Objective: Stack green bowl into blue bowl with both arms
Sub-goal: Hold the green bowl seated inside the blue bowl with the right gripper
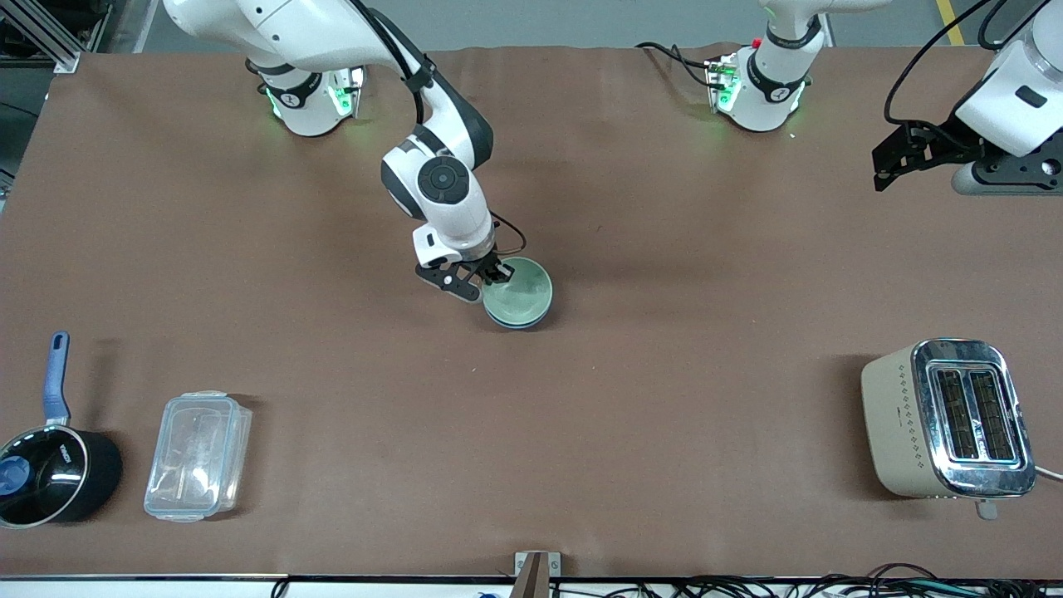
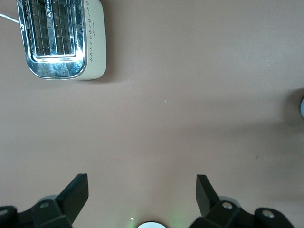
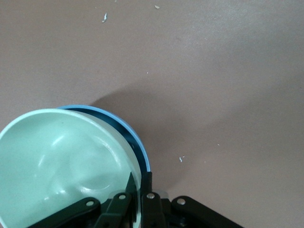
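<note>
The green bowl (image 1: 521,291) (image 3: 57,156) sits inside the blue bowl's rim, so my right gripper releases the green bowl next.
The green bowl (image 1: 521,291) lies inside the blue bowl (image 1: 519,324) in the middle of the table; only a thin blue edge shows round it. In the right wrist view the green bowl (image 3: 57,156) sits slightly off-centre, with the blue bowl's rim (image 3: 138,142) showing along one side. My right gripper (image 1: 496,274) is shut on the green bowl's rim, one finger inside the bowl and one outside (image 3: 140,183). My left gripper (image 1: 882,173) is open and empty, held up over the left arm's end of the table, and waits; its fingers show wide apart (image 2: 142,190).
A beige and chrome toaster (image 1: 947,419) stands toward the left arm's end, near the front camera, and also shows in the left wrist view (image 2: 61,38). A black saucepan with a blue handle (image 1: 50,473) and a clear plastic container (image 1: 198,455) stand toward the right arm's end.
</note>
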Tool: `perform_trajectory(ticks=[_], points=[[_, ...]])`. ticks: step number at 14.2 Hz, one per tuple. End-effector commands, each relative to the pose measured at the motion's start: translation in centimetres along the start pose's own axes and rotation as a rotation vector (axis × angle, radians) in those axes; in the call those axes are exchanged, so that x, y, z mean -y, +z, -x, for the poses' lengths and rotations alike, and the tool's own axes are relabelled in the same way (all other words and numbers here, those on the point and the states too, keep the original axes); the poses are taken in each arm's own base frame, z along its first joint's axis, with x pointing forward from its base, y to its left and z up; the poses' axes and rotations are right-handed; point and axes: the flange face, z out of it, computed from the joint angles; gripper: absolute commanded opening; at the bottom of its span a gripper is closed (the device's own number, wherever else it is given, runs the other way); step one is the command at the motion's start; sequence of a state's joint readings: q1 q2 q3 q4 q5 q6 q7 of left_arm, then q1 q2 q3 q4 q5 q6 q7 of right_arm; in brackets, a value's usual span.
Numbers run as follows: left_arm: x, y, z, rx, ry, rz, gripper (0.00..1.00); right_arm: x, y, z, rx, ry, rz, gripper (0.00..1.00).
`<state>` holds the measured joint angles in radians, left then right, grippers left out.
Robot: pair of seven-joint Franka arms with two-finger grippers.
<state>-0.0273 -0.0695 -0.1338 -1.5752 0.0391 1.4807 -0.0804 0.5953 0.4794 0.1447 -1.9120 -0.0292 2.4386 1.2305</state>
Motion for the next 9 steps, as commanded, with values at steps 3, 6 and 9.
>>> perform_trajectory(ticks=[3, 6, 9], points=[[0.2, -0.6, 0.6, -0.013, 0.009, 0.016, 1.00, -0.1, 0.5, 0.0, -0.018, 0.007, -0.011, 0.10], [0.2, -0.5, 0.6, -0.011, 0.008, 0.016, 1.00, -0.1, 0.1, -1.0, -0.021, 0.021, -0.016, 0.77], [0.1, -0.6, 0.6, -0.014, 0.009, 0.016, 1.00, -0.1, -4.0, -3.5, -0.036, 0.045, -0.019, 1.00]])
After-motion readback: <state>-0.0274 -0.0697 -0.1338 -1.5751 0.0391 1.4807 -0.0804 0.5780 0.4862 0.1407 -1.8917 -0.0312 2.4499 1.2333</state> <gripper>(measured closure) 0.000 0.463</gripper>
